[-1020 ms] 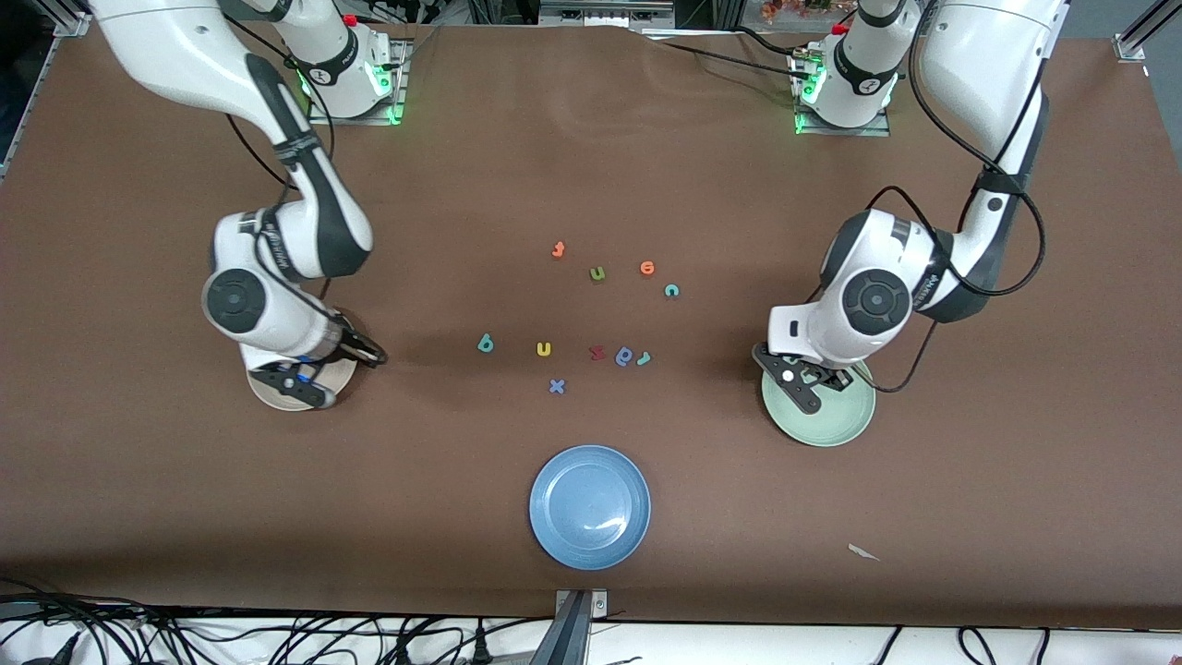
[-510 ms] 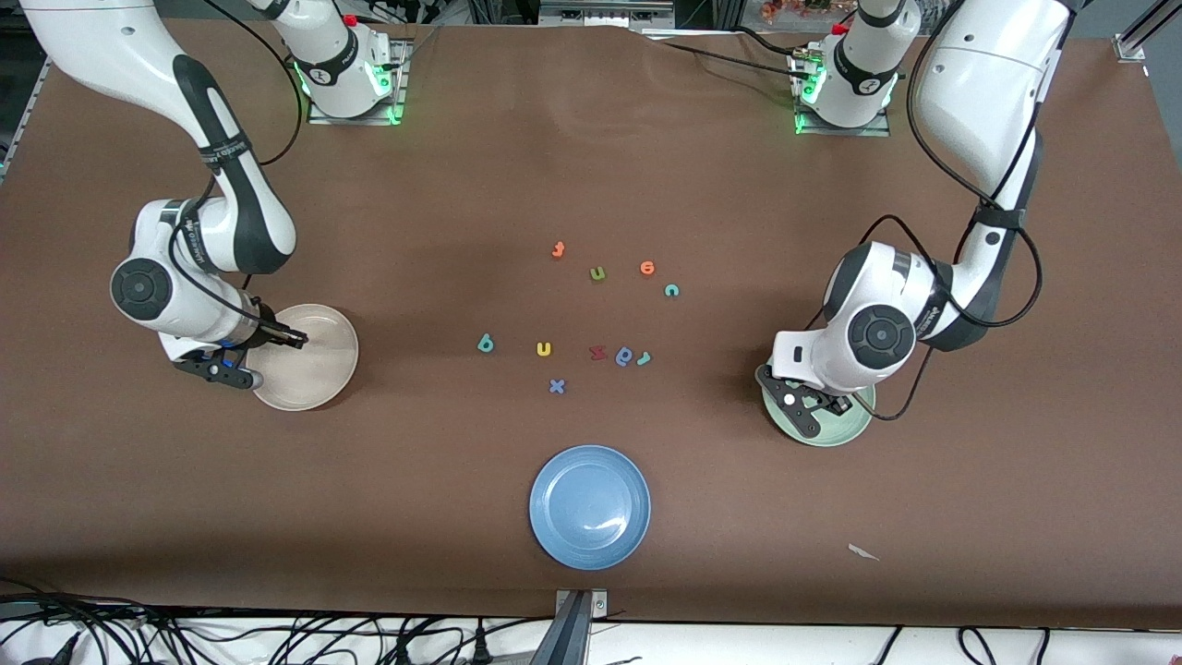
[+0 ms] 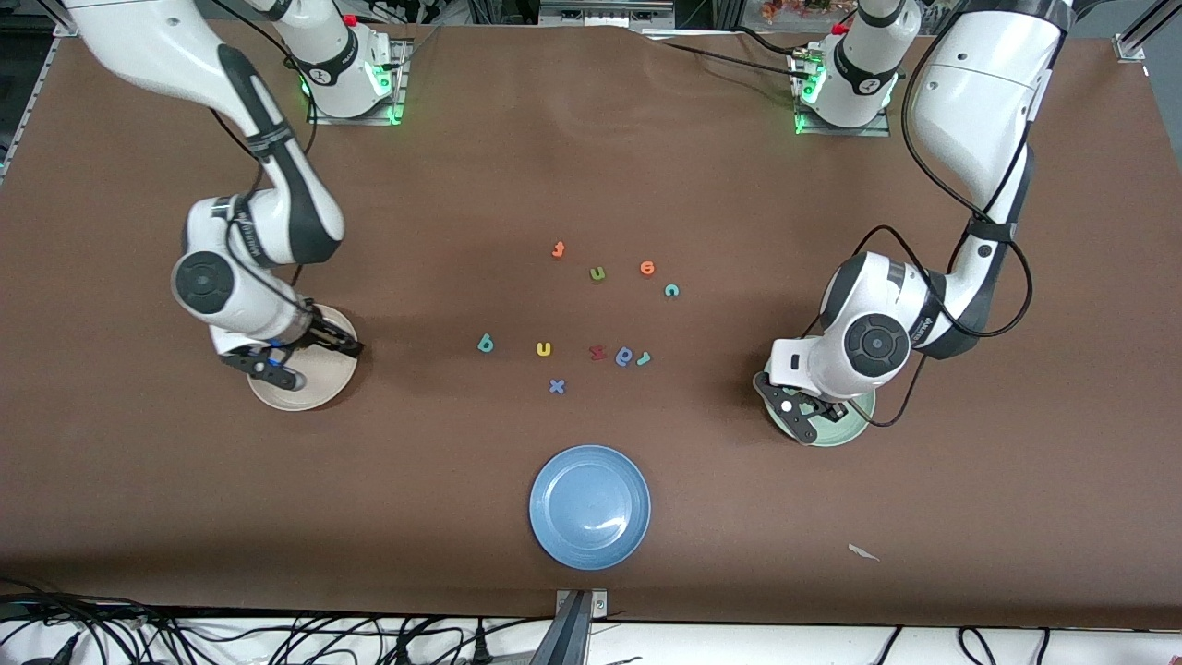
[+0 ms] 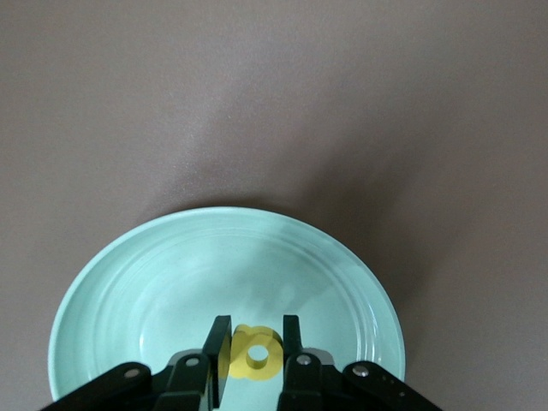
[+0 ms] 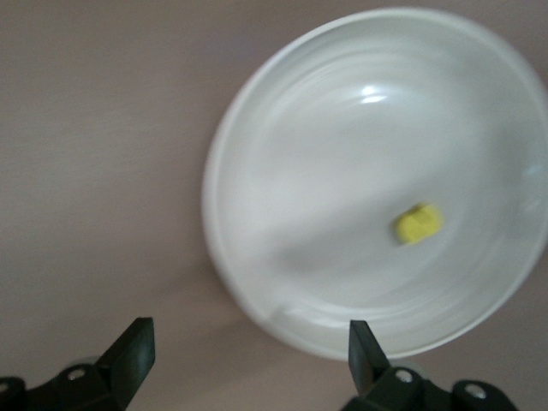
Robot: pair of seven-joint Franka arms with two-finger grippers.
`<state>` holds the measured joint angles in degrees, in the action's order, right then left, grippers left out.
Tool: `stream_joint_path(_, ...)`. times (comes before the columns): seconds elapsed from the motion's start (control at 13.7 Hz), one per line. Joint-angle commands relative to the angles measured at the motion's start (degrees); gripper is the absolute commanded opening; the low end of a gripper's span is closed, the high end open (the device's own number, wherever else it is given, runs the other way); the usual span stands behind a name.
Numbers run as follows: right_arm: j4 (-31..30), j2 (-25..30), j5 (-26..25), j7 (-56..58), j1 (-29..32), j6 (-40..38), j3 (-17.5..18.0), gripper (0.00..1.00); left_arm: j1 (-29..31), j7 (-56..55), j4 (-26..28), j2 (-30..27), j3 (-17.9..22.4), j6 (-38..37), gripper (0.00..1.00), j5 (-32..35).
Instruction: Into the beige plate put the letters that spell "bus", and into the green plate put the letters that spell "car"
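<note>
The yellow "a" hangs low over the green plate, inside the plate's rim in the left wrist view, so my left gripper needs to open its fingers.
The yellow "a" (image 4: 257, 360) hangs low over the green plate (image 4: 128, 291), with my left gripper (image 4: 255, 330) shut on it. In the front view that gripper (image 3: 802, 416) covers part of the green plate (image 3: 854, 425). My right gripper (image 5: 248, 342) is open and empty over the edge of the beige plate (image 5: 342, 171), where a yellow letter (image 5: 418, 223) lies, its shape unclear. From the front, the right gripper (image 3: 305, 358) is over the beige plate (image 3: 319, 392). On the table lie the teal "b" (image 3: 485, 344), yellow "u" (image 3: 544, 349), teal "r" (image 3: 644, 358) and teal "c" (image 3: 671, 290).
Other letters lie mid-table: a red one (image 3: 597, 352), a blue round one (image 3: 624, 356), a blue "x" (image 3: 556, 386), an olive "u" (image 3: 597, 273), an orange "e" (image 3: 647, 268) and an orange one (image 3: 558, 248). A blue plate (image 3: 589, 506) sits nearest the front camera.
My right gripper opened, swung toward the table's end and came back over the beige plate. My left gripper sank slightly over the green plate, still holding the yellow "a".
</note>
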<state>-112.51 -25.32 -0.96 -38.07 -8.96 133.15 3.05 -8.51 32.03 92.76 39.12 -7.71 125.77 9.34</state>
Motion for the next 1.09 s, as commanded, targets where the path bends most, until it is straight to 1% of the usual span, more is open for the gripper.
stream_joint_path(0.0, 7.63, -4.98, 4.29, -7.34, -5.79, -0.18, -0.41, 1.0, 0.51, 0.57, -1.61, 1.48, -0.47, 0.18, 0.11, 2.26)
stream_joint_path(0.15, 10.54, -7.54, 5.09, -12.26, -8.52, -0.09, -0.5, 1.0, 0.51, 1.71, -1.61, 1.4, -0.47, 0.35, 0.0, 2.35)
stream_joint_path(0.22, 11.16, -8.5, 5.01, -14.64, -10.1, 0.0, -0.5, 1.0, 0.51, 1.89, -1.53, 1.48, -0.47, 0.35, 0.26, 2.09)
stream_joint_path(0.29, 11.87, -9.47, 4.92, -16.66, -11.42, 0.7, -0.5, 1.0, 0.6, 1.98, -1.53, 1.66, -0.47, 0.35, 0.33, 2.08)
stream_joint_path(0.44, 11.96, -10.79, 4.66, -19.05, -13.36, 2.63, -0.5, 1.0, 0.42, 1.98, -1.53, 1.48, -0.47, 0.27, 0.69, 1.82)
stream_joint_path(0.51, 11.96, -11.15, 4.66, -19.14, -14.24, 2.81, -0.5, 1.0, 0.51, 2.16, -1.53, 1.14, -0.47, -0.08, 1.0, 1.91)
stream_joint_path(0.8, 11.96, -12.47, 4.31, -19.93, -16.26, 2.9, -0.5, 1.0, -0.19, 1.19, -1.7, -0.97, -1.34, -2.01, 1.0, 1.38)
stream_joint_path(0.95, 12.05, -13.43, 4.3, -20.02, -16.27, 3.51, -0.59, 1.0, -0.2, -1.86, -1.61, -1.85, -4.58, -2.54, 1.0, 1.29)
stream_joint_path(1.02, 12.22, -13.78, 4.3, -20.02, -16.53, 4.12, -0.59, 1.0, -0.19, -6.5, -1.53, -2.29, -6.34, -3.59, 1.0, 1.29)
